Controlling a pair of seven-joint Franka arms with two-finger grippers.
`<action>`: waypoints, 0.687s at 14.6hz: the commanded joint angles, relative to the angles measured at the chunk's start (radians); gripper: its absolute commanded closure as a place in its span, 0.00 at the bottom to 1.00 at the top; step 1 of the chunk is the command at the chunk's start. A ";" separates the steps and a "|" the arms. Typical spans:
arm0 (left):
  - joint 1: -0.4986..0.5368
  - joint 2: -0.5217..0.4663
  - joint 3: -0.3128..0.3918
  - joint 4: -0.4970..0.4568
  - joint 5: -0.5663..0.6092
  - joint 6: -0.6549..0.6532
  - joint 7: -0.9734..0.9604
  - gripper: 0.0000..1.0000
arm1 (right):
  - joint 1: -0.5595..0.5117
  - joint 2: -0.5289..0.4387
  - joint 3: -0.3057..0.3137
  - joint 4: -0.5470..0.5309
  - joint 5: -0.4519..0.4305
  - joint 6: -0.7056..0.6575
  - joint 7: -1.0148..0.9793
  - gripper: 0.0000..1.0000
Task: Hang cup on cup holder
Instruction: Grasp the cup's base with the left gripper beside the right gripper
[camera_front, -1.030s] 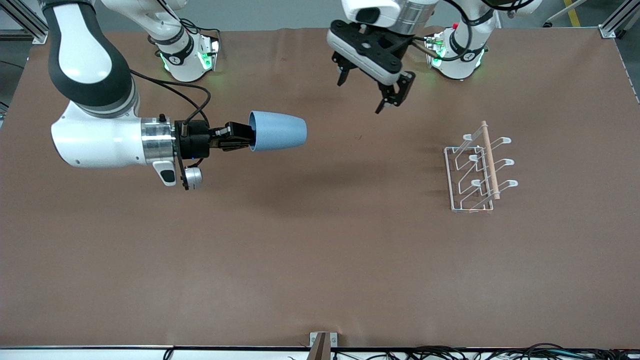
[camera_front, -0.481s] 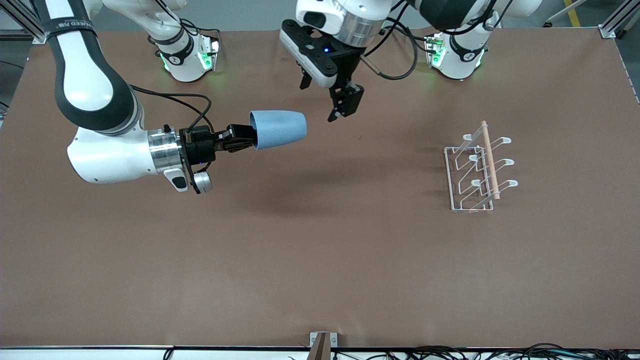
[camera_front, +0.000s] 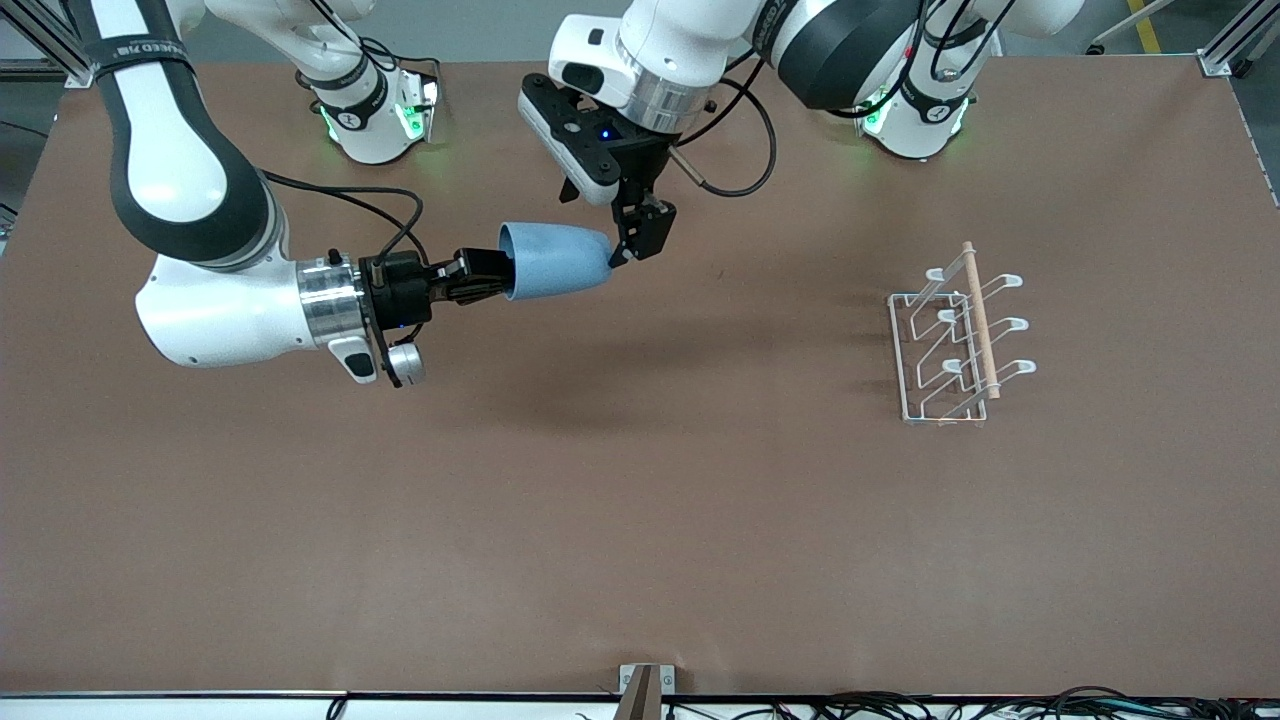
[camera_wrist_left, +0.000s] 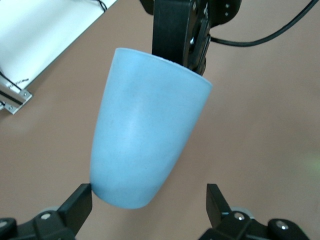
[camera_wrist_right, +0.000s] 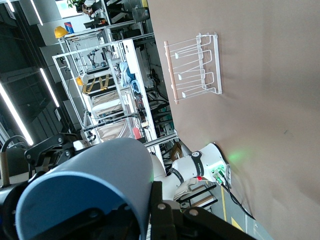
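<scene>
My left gripper grabs the cup by its narrow closed end (camera_front: 590, 257) next, so the cup's open rim stays free to hang on the cup holder (camera_front: 978, 320).
The light-blue cup (camera_front: 555, 262) is held on its side above the table, rim toward the right arm. My right gripper (camera_front: 490, 277) is shut on the cup's rim, one finger inside and one outside (camera_wrist_right: 145, 220). My left gripper (camera_front: 612, 240) is open at the cup's narrow closed end. In the left wrist view its fingertips (camera_wrist_left: 80, 200) stand on either side of the cup (camera_wrist_left: 145, 140), one close to or touching the bottom edge. The white wire cup holder (camera_front: 978, 320) with its wooden rod stands at the left arm's end of the table. It also shows in the right wrist view (camera_wrist_right: 197, 65).
The brown table mat (camera_front: 640, 520) spreads bare between the cup and the holder. Both arm bases stand along the table's farthest edge from the front camera. A small metal bracket (camera_front: 640, 685) sits at the nearest edge.
My left gripper has swung from near its own base across to the cup's narrow end, fingers still open. My right arm shifted slightly early on, still holding the cup.
</scene>
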 joint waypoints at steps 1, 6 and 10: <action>-0.011 0.028 0.009 0.032 -0.004 0.036 0.042 0.00 | -0.008 -0.003 0.007 -0.008 0.028 -0.010 -0.016 0.90; -0.009 0.050 0.013 0.032 -0.001 0.097 0.068 0.00 | -0.005 -0.003 0.007 -0.008 0.028 -0.009 -0.016 0.89; -0.005 0.048 0.014 0.032 -0.001 0.123 0.076 0.00 | 0.000 -0.003 0.007 -0.008 0.028 -0.007 -0.016 0.90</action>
